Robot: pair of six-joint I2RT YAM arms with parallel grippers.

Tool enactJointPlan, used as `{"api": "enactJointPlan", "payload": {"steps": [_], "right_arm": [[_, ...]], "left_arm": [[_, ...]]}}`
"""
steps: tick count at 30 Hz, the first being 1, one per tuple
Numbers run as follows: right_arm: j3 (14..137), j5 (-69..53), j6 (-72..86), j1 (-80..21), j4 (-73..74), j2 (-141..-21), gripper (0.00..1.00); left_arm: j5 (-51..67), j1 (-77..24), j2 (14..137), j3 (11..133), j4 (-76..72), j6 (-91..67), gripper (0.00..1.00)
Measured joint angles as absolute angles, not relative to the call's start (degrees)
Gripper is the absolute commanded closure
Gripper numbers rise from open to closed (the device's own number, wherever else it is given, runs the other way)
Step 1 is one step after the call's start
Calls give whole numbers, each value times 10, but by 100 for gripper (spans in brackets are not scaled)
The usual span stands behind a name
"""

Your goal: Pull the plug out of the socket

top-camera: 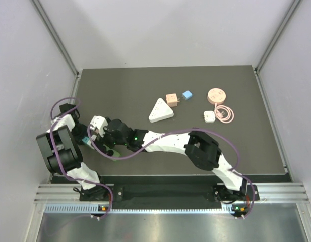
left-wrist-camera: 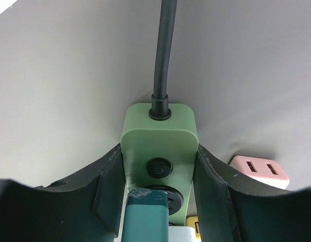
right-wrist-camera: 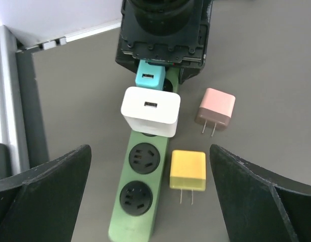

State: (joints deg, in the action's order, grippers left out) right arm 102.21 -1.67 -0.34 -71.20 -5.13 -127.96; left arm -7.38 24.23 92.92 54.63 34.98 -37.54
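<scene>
The white plug (right-wrist-camera: 150, 110) needs to come off the socket, so the robot's right gripper should reach for it and grab it by its two narrow ends, clear of the teal plug (right-wrist-camera: 150, 76).
A green power strip (right-wrist-camera: 140, 201) lies on the dark table. A teal plug (right-wrist-camera: 150, 76) and a white plug (right-wrist-camera: 150, 111) sit in its sockets nearest the cable end; two sockets are bare. My left gripper (left-wrist-camera: 159, 176) is shut on the strip's cable end (left-wrist-camera: 159, 132), its fingers (left-wrist-camera: 110, 191) pressed on both sides; its black body (right-wrist-camera: 163, 35) shows in the right wrist view. The teal plug (left-wrist-camera: 147, 219) is right below the strip's switch. My right gripper (right-wrist-camera: 152, 201) is wide open above the strip's free end, touching nothing. In the top view both grippers, left (top-camera: 86, 139) and right (top-camera: 101, 140), meet at the table's left side.
A loose yellow adapter (right-wrist-camera: 188, 170) and a pink adapter (right-wrist-camera: 215, 108) lie beside the strip. Farther right are a white triangular hub (top-camera: 160, 110), another pink adapter (top-camera: 172, 99), a blue adapter (top-camera: 186, 95), a pink round reel (top-camera: 215, 96) with pink cable and a white adapter (top-camera: 209, 116).
</scene>
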Motion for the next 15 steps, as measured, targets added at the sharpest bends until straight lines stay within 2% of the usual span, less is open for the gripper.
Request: {"api": "enactJointPlan", "payload": {"steps": [8, 15], "right_arm": [[1055, -10, -13, -718, -58, -1327, 0], [1081, -12, -13, -730, -71, -1356, 7]], "left_arm": [[-86, 243, 929, 546, 358, -388, 100], [-101, 243, 929, 547, 366, -394, 100]]}}
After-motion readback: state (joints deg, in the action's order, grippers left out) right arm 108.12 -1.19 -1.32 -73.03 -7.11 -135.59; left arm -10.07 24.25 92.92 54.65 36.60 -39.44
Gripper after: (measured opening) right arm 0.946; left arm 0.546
